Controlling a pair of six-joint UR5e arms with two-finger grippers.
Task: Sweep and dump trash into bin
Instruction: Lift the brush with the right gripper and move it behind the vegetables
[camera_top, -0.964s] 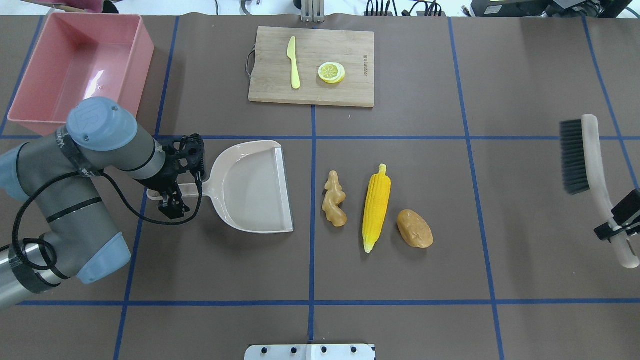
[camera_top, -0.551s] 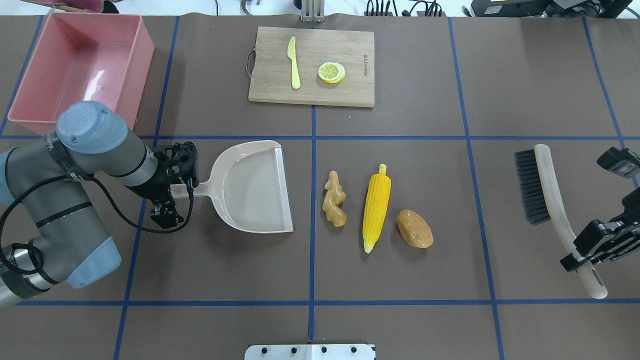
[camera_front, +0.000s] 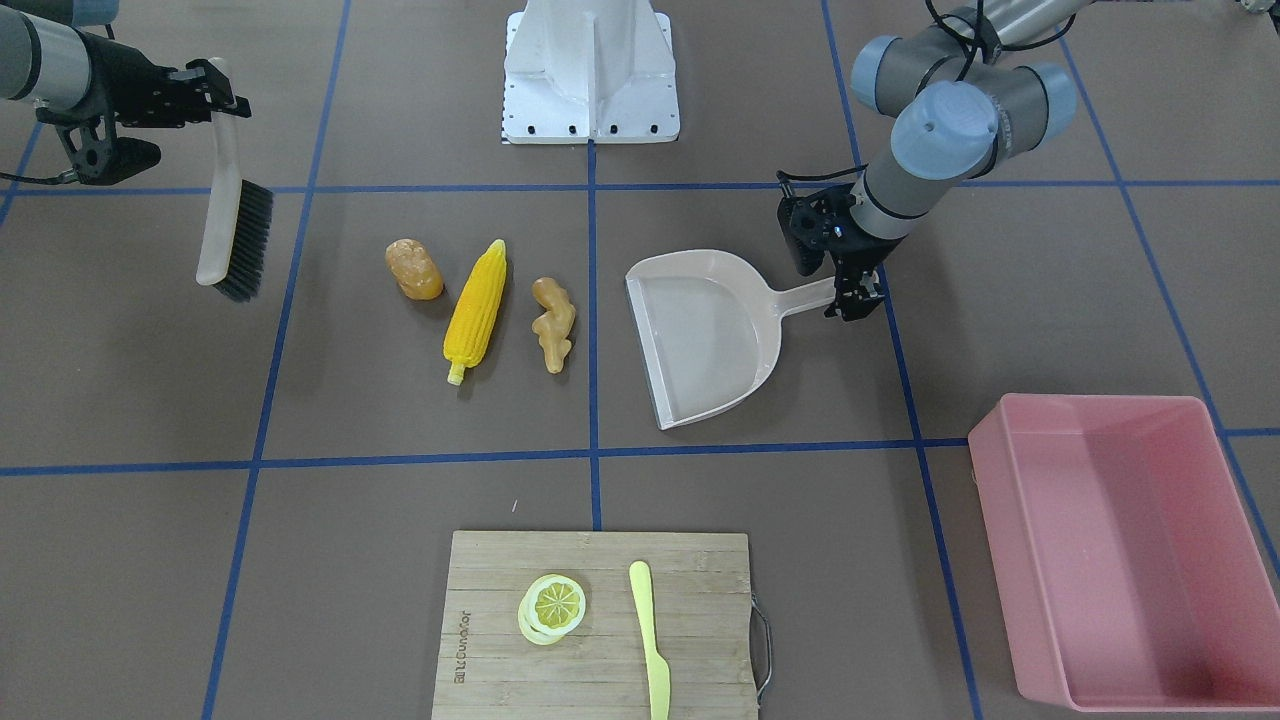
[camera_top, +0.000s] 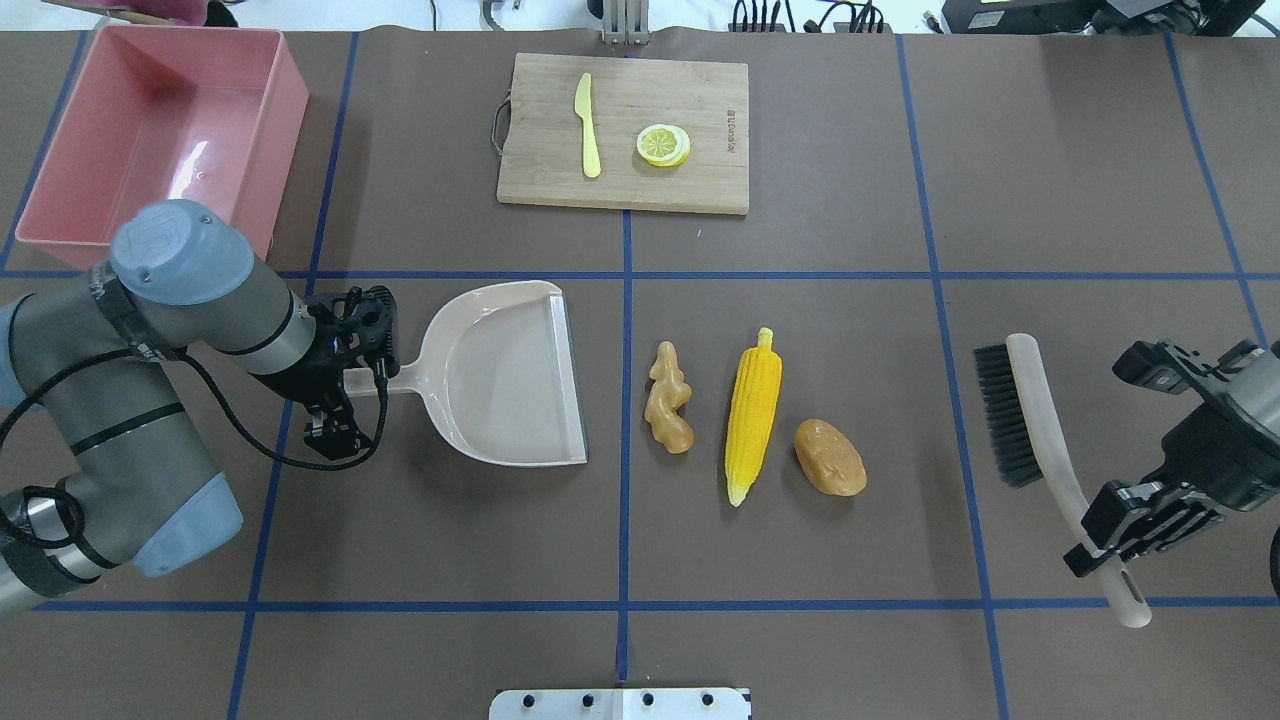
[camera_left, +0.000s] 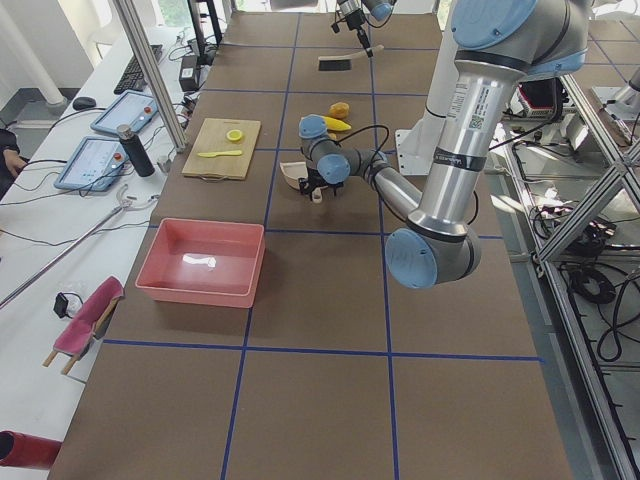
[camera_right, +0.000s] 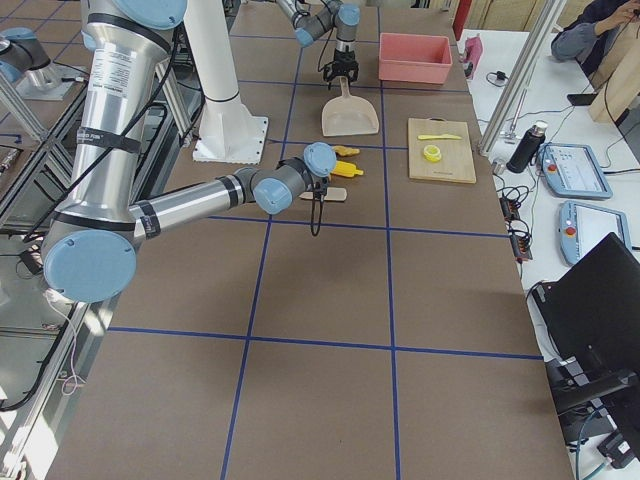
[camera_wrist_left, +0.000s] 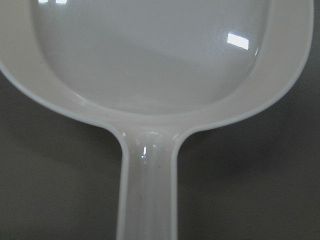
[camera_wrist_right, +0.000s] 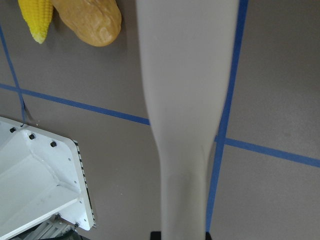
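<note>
The left gripper grabs the dustpan by its handle (camera_front: 806, 296) next, to catch the swept trash and dump the dustpan into the bin (camera_front: 1122, 552).
The trash lies mid-table in a row: ginger root (camera_top: 668, 398), corn cob (camera_top: 752, 415) and potato lump (camera_top: 830, 457). They also show in the front view as ginger root (camera_front: 553, 322), corn cob (camera_front: 475, 310) and potato lump (camera_front: 413, 269). A beige dustpan (camera_top: 500, 372) lies left of the ginger, mouth toward it. My left gripper (camera_top: 340, 385) straddles the end of the dustpan's handle (camera_wrist_left: 147, 195), jaws open. My right gripper (camera_top: 1110, 530) is shut on the handle of a brush (camera_top: 1000, 420). The bristles face the potato, a grid square to its right. The pink bin (camera_top: 290, 110) stands at the far left.
A wooden cutting board (camera_top: 700, 185) with a lemon slice (camera_top: 663, 145) and a pale yellow knife (camera_top: 588, 125) lies at the far middle. The robot's white base plate (camera_top: 620, 703) sits at the near edge.
My right arm has carried the brush left and nearer, toward the potato. My left gripper slid back along the dustpan handle to its end, then stayed. The dustpan and trash have not moved.
</note>
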